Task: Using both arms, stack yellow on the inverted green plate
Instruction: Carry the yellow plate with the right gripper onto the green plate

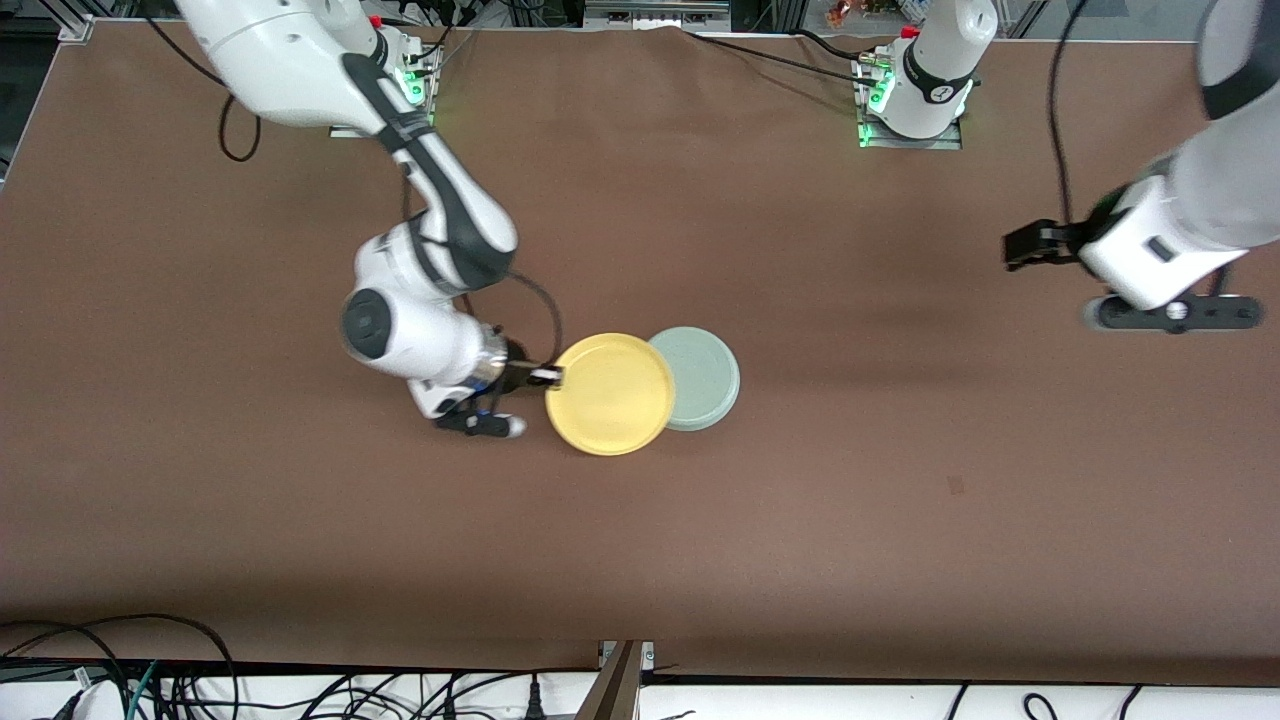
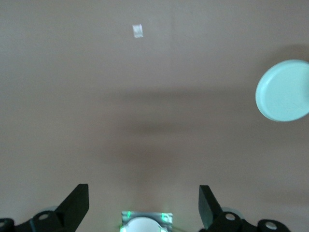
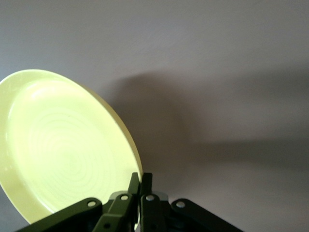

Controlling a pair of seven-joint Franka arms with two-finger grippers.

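Note:
The yellow plate's rim (image 1: 669, 394) leaves most of the pale green plate (image 1: 705, 378) uncovered, so the robot's right gripper needs to keep holding the yellow plate and move it about 9 cm across, over the green plate, and about 7 cm down before letting go.
The yellow plate (image 1: 610, 393) is gripped at its rim by my right gripper (image 1: 548, 377), on the side toward the right arm's end of the table. Its other edge overlaps the pale green plate (image 1: 705, 378), which lies upside down on the table. In the right wrist view the fingers (image 3: 143, 178) are shut on the yellow plate's (image 3: 63, 145) rim, and the plate is tilted. My left gripper (image 1: 1025, 245) is open and empty, raised over the table toward the left arm's end. The left wrist view shows its open fingers (image 2: 144, 189) and the green plate (image 2: 284, 91) far off.
The brown table (image 1: 900, 480) spreads around the plates. The arm bases (image 1: 915, 110) stand along the edge farthest from the front camera. A small white mark (image 2: 138, 31) lies on the table. Cables (image 1: 150, 660) hang at the edge nearest the front camera.

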